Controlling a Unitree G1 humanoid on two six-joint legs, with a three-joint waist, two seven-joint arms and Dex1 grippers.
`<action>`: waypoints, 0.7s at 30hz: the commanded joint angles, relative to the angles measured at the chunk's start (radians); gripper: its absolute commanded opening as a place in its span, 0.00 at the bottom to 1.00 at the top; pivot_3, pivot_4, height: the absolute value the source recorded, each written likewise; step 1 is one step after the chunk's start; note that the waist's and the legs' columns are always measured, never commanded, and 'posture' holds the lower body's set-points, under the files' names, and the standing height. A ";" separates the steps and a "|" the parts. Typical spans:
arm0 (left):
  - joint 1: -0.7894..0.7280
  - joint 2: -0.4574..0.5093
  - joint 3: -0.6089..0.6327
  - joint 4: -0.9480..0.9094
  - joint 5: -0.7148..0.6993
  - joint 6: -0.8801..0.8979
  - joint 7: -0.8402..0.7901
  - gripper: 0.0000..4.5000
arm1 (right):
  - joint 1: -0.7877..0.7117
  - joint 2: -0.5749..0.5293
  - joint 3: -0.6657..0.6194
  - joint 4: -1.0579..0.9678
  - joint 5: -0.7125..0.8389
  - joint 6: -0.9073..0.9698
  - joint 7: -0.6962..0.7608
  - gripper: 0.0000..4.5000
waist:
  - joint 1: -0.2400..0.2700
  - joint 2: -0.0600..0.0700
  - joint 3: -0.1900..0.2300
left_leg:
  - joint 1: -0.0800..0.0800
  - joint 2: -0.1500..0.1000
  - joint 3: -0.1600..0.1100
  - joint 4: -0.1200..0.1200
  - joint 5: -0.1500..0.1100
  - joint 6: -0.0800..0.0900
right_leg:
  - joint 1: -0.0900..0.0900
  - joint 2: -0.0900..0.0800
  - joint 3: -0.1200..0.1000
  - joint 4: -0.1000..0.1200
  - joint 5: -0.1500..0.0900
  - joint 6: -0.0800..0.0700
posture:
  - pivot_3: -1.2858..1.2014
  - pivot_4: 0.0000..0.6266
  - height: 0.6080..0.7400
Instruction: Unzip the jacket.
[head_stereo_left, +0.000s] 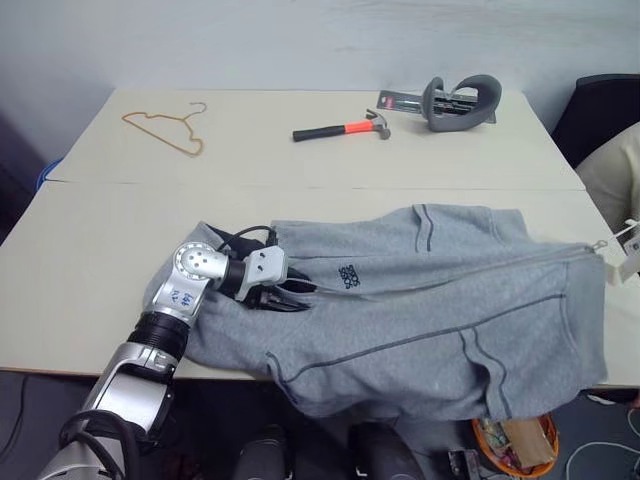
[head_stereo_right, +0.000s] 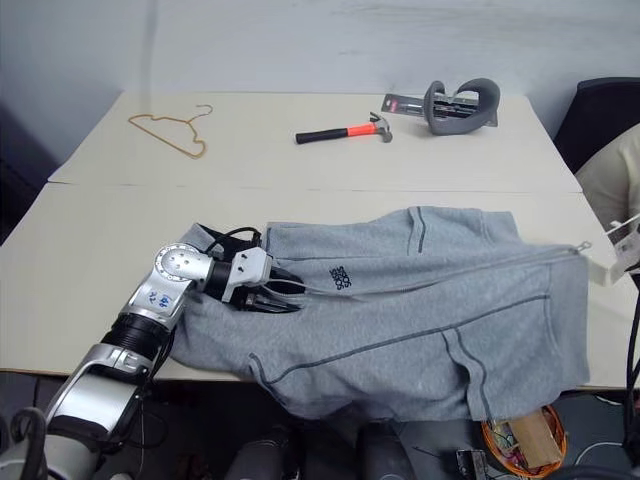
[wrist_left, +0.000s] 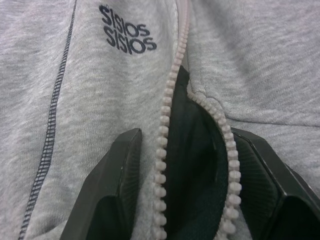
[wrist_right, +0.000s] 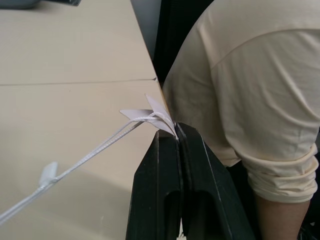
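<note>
My right gripper should keep holding the tag for now, and move about 6 cm toward the jacket and about 3 cm down before it lets go. The string of the white tag (wrist_right: 159, 113) still stretches tight to the gripper's fingers at the table's edge.
The light grey jacket (head_stereo_left: 420, 310) lies across the near table with its side hanging over the front edge and its hem at the right. My left gripper (head_stereo_left: 293, 292) rests on its collar end beside the dark chest logo (wrist_left: 126, 36). Its two fingers (wrist_left: 115, 185) stand apart on either side of the parted zipper teeth (wrist_left: 162, 145), with dark lining between them. The zipper runs taut to the slider (head_stereo_left: 598, 244) at the far right. My right gripper (wrist_right: 177, 131) is shut on the white hang tag (wrist_right: 150, 116) and its string (wrist_right: 95, 150), at the table's right edge.
A person in a cream shirt (wrist_right: 250, 100) stands right beside my right gripper, with a black chair (head_stereo_left: 600, 110) behind. On the far table lie a wire hanger (head_stereo_left: 170, 130), a hammer (head_stereo_left: 345, 129) and a grey curved device (head_stereo_left: 460, 105). A basket (head_stereo_left: 515, 440) sits below the front edge.
</note>
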 joint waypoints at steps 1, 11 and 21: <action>0.040 0.029 0.008 -0.010 0.021 0.025 0.028 0.59 | -0.051 -0.112 -0.023 0.077 -0.025 -0.074 -0.033 0.01 | 0.001 0.000 0.000 | 0.000 0.000 0.000 0.000 0.000 0.000 | 0.000 0.000 0.000 0.000 0.000 0.000 | 0.52 0.24 1.00; 0.049 0.022 0.020 -0.037 0.006 0.056 0.046 0.59 | -0.077 -0.141 0.048 0.098 -0.030 -0.106 0.126 0.01 | 0.000 0.001 0.000 | 0.000 0.000 0.001 -0.002 0.000 0.000 | 0.000 0.000 0.001 -0.001 0.000 0.000 | 0.52 0.24 1.00; 0.022 0.106 0.151 -0.221 -0.229 0.432 -0.081 0.67 | 0.241 -0.047 0.182 -0.458 0.069 0.126 0.485 0.28 | -0.005 0.002 0.001 | -0.001 0.001 0.001 -0.002 0.003 -0.006 | -0.003 0.001 0.001 0.002 0.000 0.000 | 0.52 0.24 1.00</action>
